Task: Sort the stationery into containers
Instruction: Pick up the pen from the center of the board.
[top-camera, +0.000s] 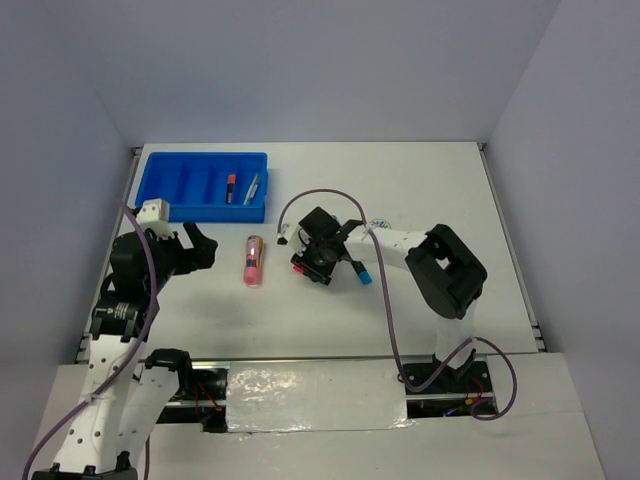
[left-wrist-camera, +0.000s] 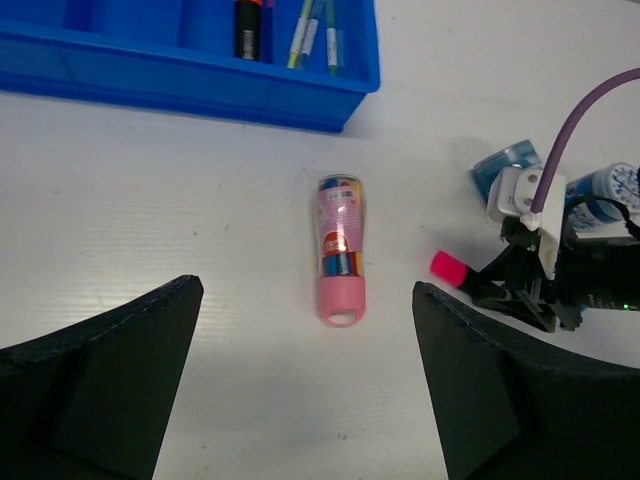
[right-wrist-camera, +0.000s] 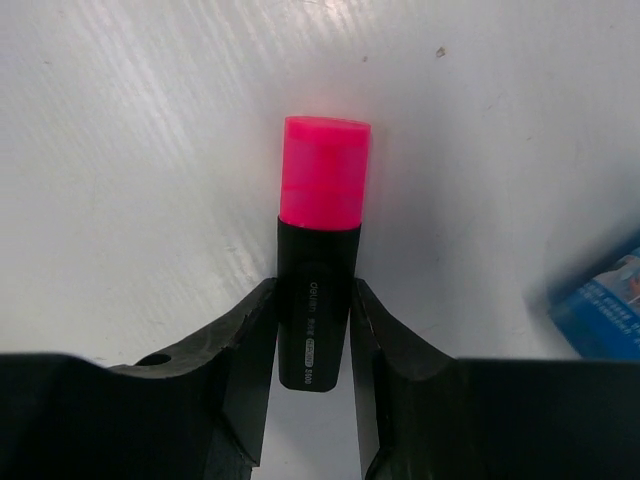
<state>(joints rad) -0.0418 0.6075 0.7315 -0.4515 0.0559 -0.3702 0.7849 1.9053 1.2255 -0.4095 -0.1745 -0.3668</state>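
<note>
The left gripper grabs the black marker by its free pink end (top-camera: 298, 268) next, clear of my right gripper, to sort the marker into the tray (top-camera: 160, 190).
The bright blue tray (top-camera: 160, 190) stands at the far left and holds a black marker with an orange end (top-camera: 230, 188) and thin pens (top-camera: 252, 187). The tray also shows in the left wrist view (left-wrist-camera: 150, 75). A pink tube (top-camera: 253, 260) lies in front of it on the table. My left gripper (top-camera: 203, 247) is open and empty, just short of the tube (left-wrist-camera: 341, 248). My right gripper (top-camera: 310, 264) is shut on a black marker with a pink end (right-wrist-camera: 320, 260), low at the table. A blue-ended marker (top-camera: 362, 273) lies by it.
Two round blue jars (left-wrist-camera: 505, 165) (left-wrist-camera: 612, 185) sit behind my right gripper, mostly hidden by it in the top view. One jar's edge (right-wrist-camera: 600, 310) shows at the right of the right wrist view. The right arm's purple cable (top-camera: 300, 200) loops above the table.
</note>
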